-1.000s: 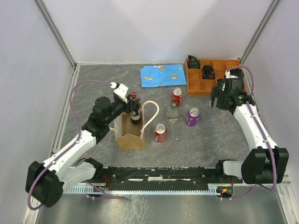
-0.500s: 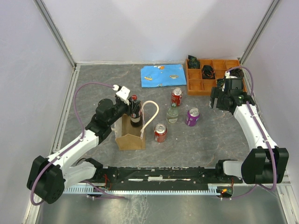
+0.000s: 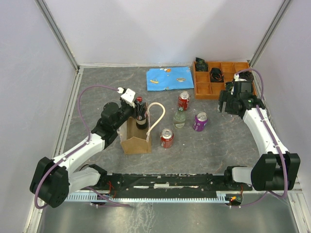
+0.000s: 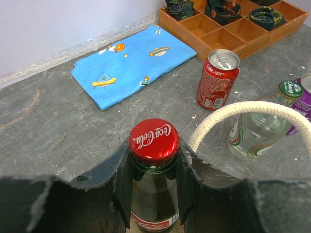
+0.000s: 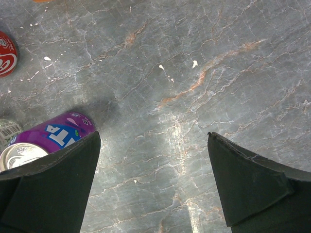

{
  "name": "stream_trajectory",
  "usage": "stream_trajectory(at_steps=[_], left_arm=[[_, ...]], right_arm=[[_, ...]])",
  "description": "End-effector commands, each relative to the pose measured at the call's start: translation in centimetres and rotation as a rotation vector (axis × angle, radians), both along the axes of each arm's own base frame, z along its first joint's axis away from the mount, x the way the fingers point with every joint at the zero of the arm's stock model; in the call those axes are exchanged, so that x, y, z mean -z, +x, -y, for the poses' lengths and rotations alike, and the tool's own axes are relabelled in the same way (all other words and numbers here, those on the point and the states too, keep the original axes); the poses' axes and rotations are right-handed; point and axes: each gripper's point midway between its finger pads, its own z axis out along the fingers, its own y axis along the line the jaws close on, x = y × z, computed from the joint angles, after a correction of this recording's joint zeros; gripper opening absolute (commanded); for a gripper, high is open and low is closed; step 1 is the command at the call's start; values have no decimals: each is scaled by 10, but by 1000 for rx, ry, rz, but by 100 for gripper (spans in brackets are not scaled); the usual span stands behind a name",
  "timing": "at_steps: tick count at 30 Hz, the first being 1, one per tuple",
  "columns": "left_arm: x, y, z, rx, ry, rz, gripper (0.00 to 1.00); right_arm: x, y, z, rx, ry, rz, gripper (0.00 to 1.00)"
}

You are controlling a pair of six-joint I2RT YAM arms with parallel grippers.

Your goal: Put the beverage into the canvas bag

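Note:
The cola bottle point(image 3: 141, 118) is upright in the bag's opening and would end standing inside the bag. It is now time for my left gripper to release it.
My left gripper point(image 3: 139, 109) is shut on the neck of a dark cola bottle point(image 3: 141, 118) with a red cap. It holds the bottle upright in the open mouth of the tan canvas bag point(image 3: 135, 142). In the left wrist view, both fingers point(image 4: 121, 179) press the bottle point(image 4: 153, 141) just under its cap. The bag's cream rope handle point(image 4: 243, 110) arches to the right. My right gripper point(image 3: 227, 104) is open and empty, high over the table at the right. In its wrist view point(image 5: 153, 145) only bare marbled table lies between the jaws.
Two red cans point(image 3: 183, 100) point(image 3: 166, 138), a clear glass bottle with a green cap point(image 3: 180, 118) and a purple can point(image 3: 199, 121) stand right of the bag. A blue cloth point(image 3: 169, 78) and an orange compartment tray point(image 3: 228, 88) lie at the back.

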Motion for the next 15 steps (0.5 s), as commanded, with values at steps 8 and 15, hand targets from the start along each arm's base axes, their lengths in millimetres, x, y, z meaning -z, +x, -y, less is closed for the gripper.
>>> stream_trajectory(at_steps=[8, 15], left_arm=[[-64, 2, -6, -38, -152, 186, 70], [-78, -3, -8, -33, -159, 202, 95]], right_arm=[[-19, 16, -5, -8, 19, 61, 99], [-17, 20, -7, -4, 38, 59, 99]])
